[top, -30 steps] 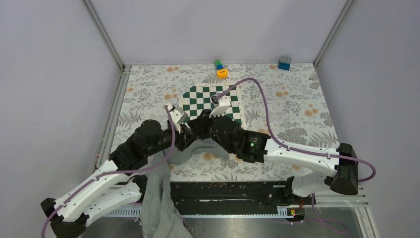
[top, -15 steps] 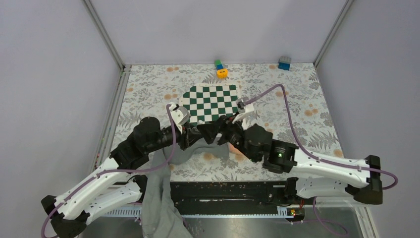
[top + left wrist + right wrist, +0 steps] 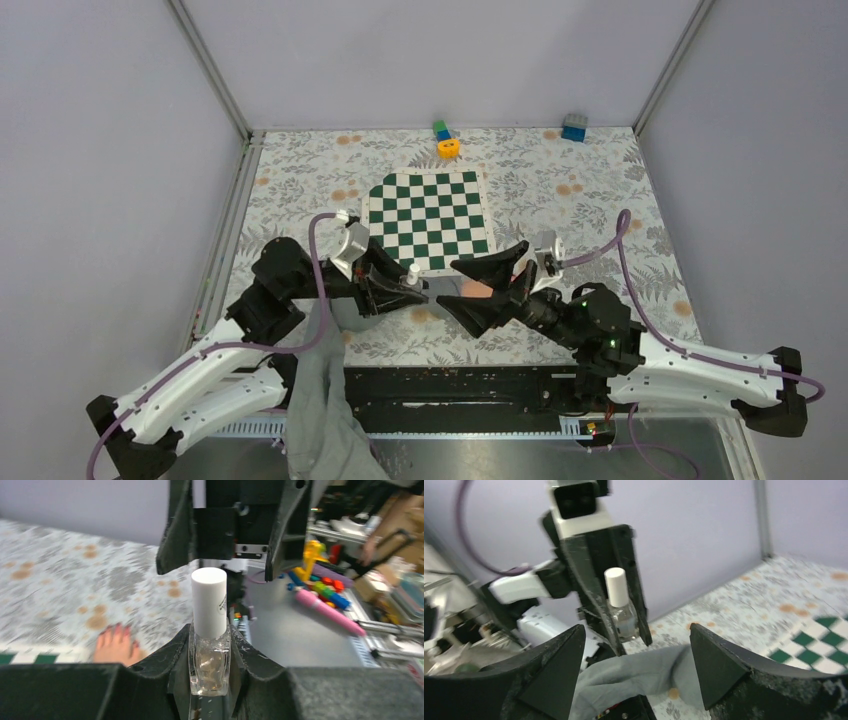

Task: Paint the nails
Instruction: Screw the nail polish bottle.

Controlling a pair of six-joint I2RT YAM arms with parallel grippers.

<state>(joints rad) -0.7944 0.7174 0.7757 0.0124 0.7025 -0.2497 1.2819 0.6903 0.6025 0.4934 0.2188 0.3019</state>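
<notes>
I will next grab the white cap (image 3: pixel 209 601) by its sides with my right gripper to twist it tight; my left gripper holds the clear bottle.
A clear nail polish bottle (image 3: pixel 209 656) with a white cap (image 3: pixel 209 601) stands upright between the fingers of my left gripper (image 3: pixel 210 632), which is shut on it. The top view shows the same bottle (image 3: pixel 411 276) in the left gripper (image 3: pixel 405 290), left of the pale pinkish hand (image 3: pixel 478 290). The hand (image 3: pixel 115 646) lies flat on the floral cloth, and its dark red nails (image 3: pixel 119 628) show as a blur. My right gripper (image 3: pixel 478 292) faces the bottle with its jaws wide open above the hand. The right wrist view shows that gripper (image 3: pixel 636 629) empty, the bottle (image 3: pixel 618 605) ahead, and the grey sleeve (image 3: pixel 644 672) below.
A green-and-white checkered mat (image 3: pixel 430 215) lies behind the two grippers. An orange ring (image 3: pixel 448 148) and a green-blue block (image 3: pixel 441 130) sit at the back edge, a blue block (image 3: pixel 573 127) at the back right. The grey sleeve (image 3: pixel 320 400) trails off the near edge.
My right gripper has pulled back from over the checkered mat toward the near right and opened wide. The left gripper still holds the bottle and has shifted slightly toward me.
</notes>
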